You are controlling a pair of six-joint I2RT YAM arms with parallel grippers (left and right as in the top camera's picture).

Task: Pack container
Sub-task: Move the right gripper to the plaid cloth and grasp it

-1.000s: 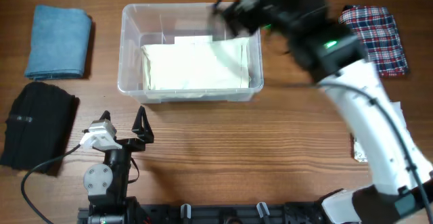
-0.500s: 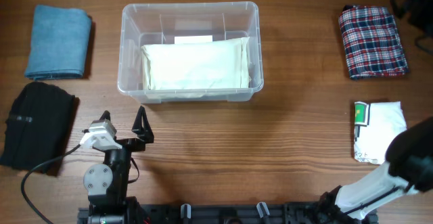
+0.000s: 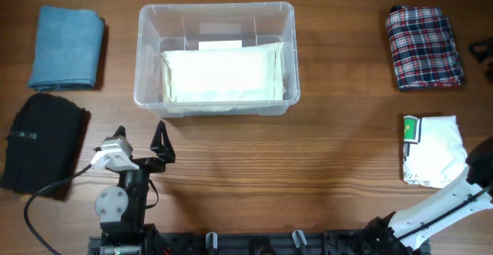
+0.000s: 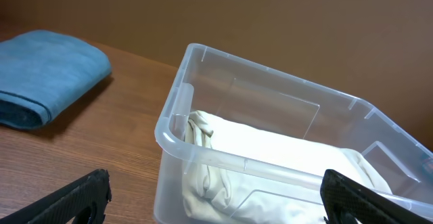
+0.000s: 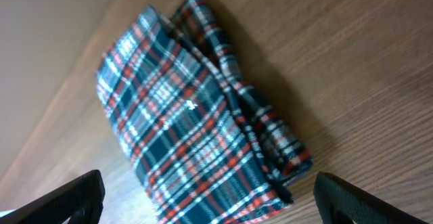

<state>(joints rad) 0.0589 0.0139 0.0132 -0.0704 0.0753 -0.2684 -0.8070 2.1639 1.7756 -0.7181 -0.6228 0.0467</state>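
My right gripper is to grab the plaid garment by the middle of its side (image 3: 449, 47), layers together. Then it can pack the garment, still folded, into the container (image 3: 216, 10).
The clear container (image 3: 216, 10) stands at the middle back of the table with a folded cream garment (image 3: 223, 74) lying in it. My left gripper (image 3: 139, 141) is open and empty in front of the container, apart from it. In the left wrist view the container (image 4: 177, 109) and cream garment (image 4: 270, 156) take up the lower right of the frame, beyond the open fingers (image 4: 216, 207). My right gripper (image 5: 210, 204) is open and empty above a folded plaid garment (image 5: 196, 122). Overhead, only a dark bit of it (image 3: 477, 48) shows at the right edge beside the plaid garment (image 3: 424, 47).
A folded blue garment (image 3: 67, 47) lies at the back left, also in the left wrist view (image 4: 47, 75). A black garment (image 3: 42, 139) lies at the front left. A white garment with a label (image 3: 435, 151) lies at the right, below the plaid one.
My right arm has swung from over the container to the far right, by the plaid garment. The cream garment stays in the container. The left arm has not moved.
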